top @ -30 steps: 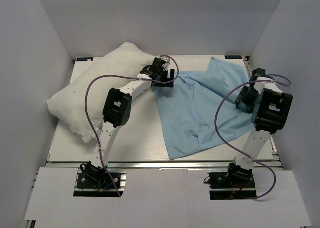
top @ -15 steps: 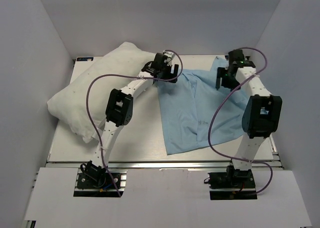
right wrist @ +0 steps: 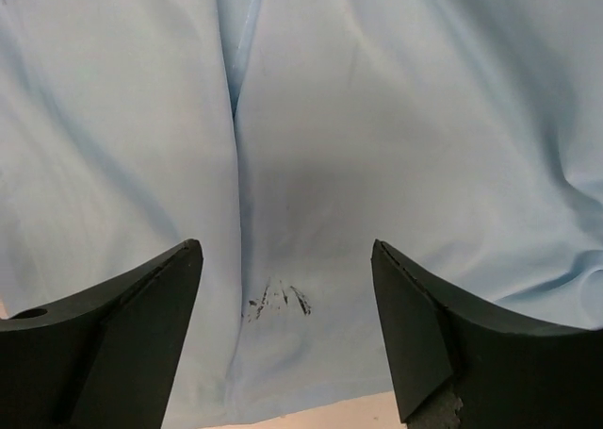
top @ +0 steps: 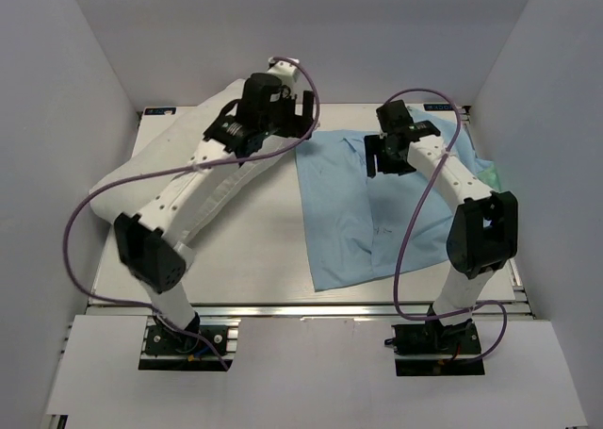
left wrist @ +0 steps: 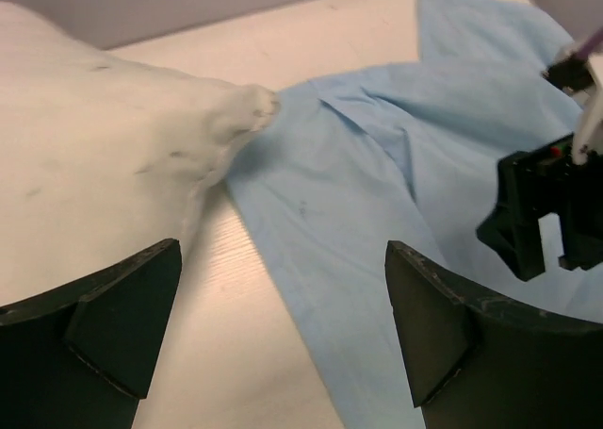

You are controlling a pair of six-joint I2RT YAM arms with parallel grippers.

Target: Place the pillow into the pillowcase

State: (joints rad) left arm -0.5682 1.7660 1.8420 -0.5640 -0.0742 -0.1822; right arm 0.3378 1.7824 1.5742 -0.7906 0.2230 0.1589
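The left gripper takes hold of the pillow (top: 170, 141) by a fold behind its corner (top: 256, 176) next, leaving that corner free to enter the pillowcase.
The white pillow (top: 170, 141) lies at the table's far left, partly under my left arm; its corner (left wrist: 254, 104) touches the pillowcase edge. The pillowcase (top: 339, 212) lies spread, plain light-blue side up, over the table's right half, with a teal bit (top: 490, 174) showing at its right edge. My left gripper (top: 303, 123) hangs open above the pillow corner and the pillowcase's far left edge (left wrist: 283, 259), holding nothing. My right gripper (top: 388, 163) is open just above the far middle of the pillowcase (right wrist: 311, 118), empty (right wrist: 287, 250).
A fold runs down the cloth, with dark smudges (right wrist: 278, 299) between the right fingers. Bare white table (top: 245, 250) shows between pillow and pillowcase. Grey walls close in on three sides. The right gripper (left wrist: 542, 212) appears in the left wrist view.
My left arm lifted off the pillowcase's left edge and stretched up over the pillow corner. My right arm swung from the right side to the far middle of the pillowcase.
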